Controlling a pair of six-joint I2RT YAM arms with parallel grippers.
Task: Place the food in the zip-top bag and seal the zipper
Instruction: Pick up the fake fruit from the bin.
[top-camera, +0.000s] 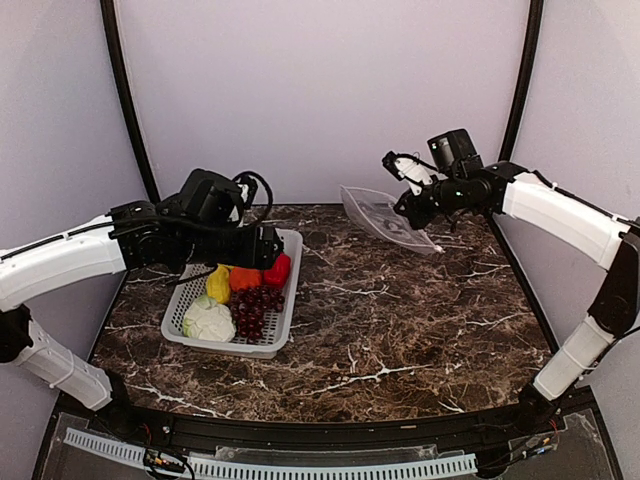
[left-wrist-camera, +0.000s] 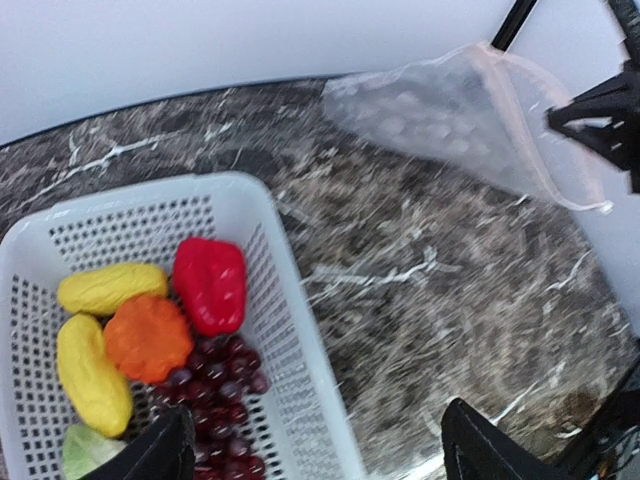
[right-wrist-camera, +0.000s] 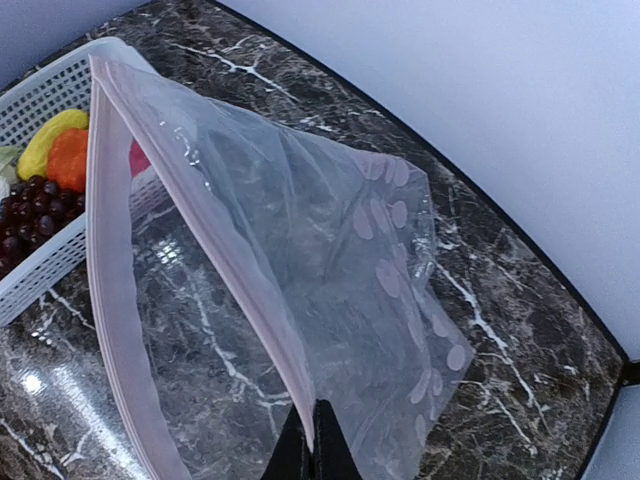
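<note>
Next, the left gripper grabs the purple grapes by the heap's edge (top-camera: 257, 307) (left-wrist-camera: 217, 402), leaving most jutting ahead to enter the zip-top bag's opening.
The food lies in a white mesh basket (top-camera: 285, 305): purple grapes (top-camera: 250, 308), two yellow pieces (left-wrist-camera: 110, 287), an orange piece (left-wrist-camera: 148, 337), a red piece (left-wrist-camera: 210, 283) and a pale cabbage (top-camera: 208, 321). My left gripper (left-wrist-camera: 315, 450) is open and empty above the basket's right rim. My right gripper (right-wrist-camera: 312, 440) is shut on the zipper strip (right-wrist-camera: 215, 250) of the clear dotted zip-top bag (right-wrist-camera: 340, 250), holding it in the air with its mouth gaping toward the basket. The bag also shows in the top view (top-camera: 385, 218) and the left wrist view (left-wrist-camera: 450, 115).
The dark marble table (top-camera: 400, 320) has black rails along its sides and front edge. The white back wall stands close behind the bag. The basket also shows in the right wrist view (right-wrist-camera: 40, 265), left of the bag.
</note>
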